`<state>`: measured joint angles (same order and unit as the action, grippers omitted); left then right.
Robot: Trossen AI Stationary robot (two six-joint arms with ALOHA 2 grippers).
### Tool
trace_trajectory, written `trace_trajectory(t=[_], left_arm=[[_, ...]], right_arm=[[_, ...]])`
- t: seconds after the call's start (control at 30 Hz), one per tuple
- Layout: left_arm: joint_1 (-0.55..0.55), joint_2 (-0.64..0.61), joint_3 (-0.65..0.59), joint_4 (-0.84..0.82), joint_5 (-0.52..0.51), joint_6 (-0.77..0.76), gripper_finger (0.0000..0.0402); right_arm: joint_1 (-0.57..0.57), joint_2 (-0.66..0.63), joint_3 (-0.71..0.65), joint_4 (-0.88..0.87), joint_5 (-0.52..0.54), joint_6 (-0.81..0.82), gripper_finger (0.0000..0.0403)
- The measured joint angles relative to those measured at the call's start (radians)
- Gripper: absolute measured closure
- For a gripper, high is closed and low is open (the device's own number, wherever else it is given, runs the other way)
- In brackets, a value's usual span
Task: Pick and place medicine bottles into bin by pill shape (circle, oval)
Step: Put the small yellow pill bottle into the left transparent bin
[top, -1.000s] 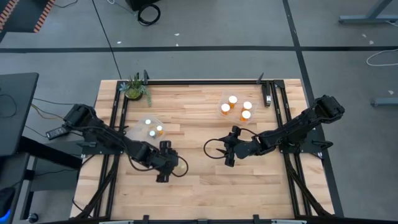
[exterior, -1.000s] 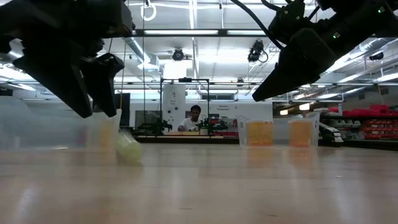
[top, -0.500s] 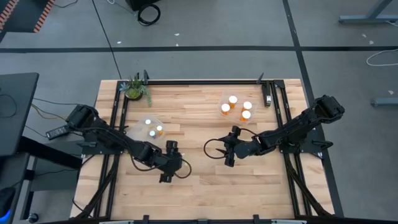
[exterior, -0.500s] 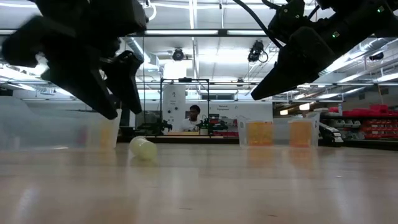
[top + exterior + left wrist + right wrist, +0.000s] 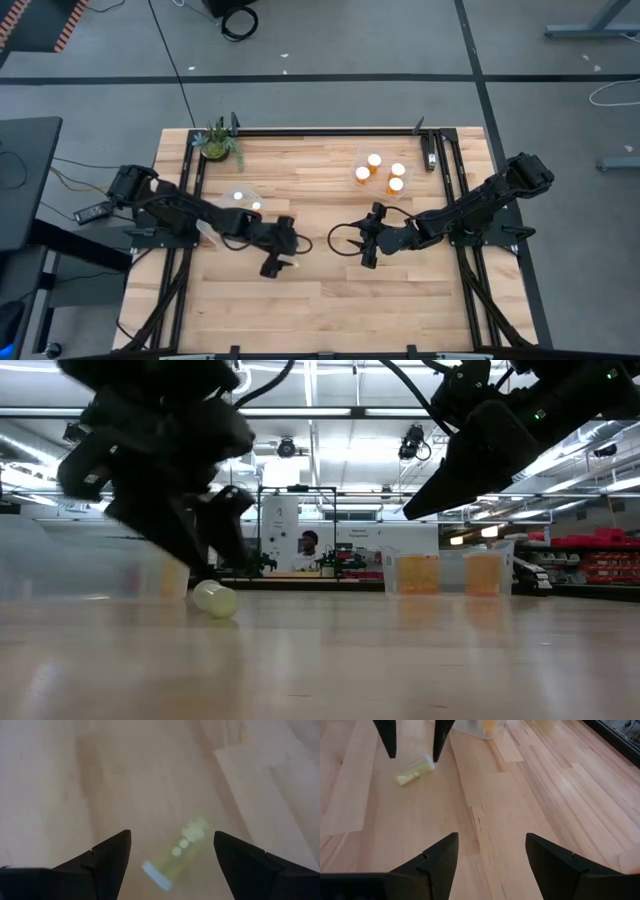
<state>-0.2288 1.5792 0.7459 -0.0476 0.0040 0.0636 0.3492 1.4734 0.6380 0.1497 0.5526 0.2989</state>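
Next, my left gripper grabs the yellow bottle by its end with the cap (image 5: 164,869). This leaves the bottle's pills free to show their shape for sorting.
A small pale yellow medicine bottle (image 5: 180,854) with a white cap lies on its side on the wooden table; it also shows in the high view (image 5: 290,264), the low view (image 5: 215,600) and the right wrist view (image 5: 414,770). My left gripper (image 5: 281,253) hangs open just above it, one finger on each side, without touching it. My right gripper (image 5: 340,240) is open and empty near the table's middle, to the right of the bottle.
A clear bin (image 5: 244,204) with three bottles stands at the left, behind my left arm. A second clear bin (image 5: 380,170) with four orange bottles stands at the far right. A green potted plant (image 5: 217,143) sits at the far left corner.
My left gripper has moved a little toward the table's right and far side, turned about over the bottle and come down lower, staying open. The bottle has rolled slightly back and forth on the table. My right arm has kept still.
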Motion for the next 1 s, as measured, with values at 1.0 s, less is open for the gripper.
trace_trajectory(t=[1.0], left_arm=[[0.043,0.105,-0.313,0.655,0.087,0.220,0.0143]], right_arm=[[0.000,0.000,0.000,0.015,0.000,-0.004,0.0164]])
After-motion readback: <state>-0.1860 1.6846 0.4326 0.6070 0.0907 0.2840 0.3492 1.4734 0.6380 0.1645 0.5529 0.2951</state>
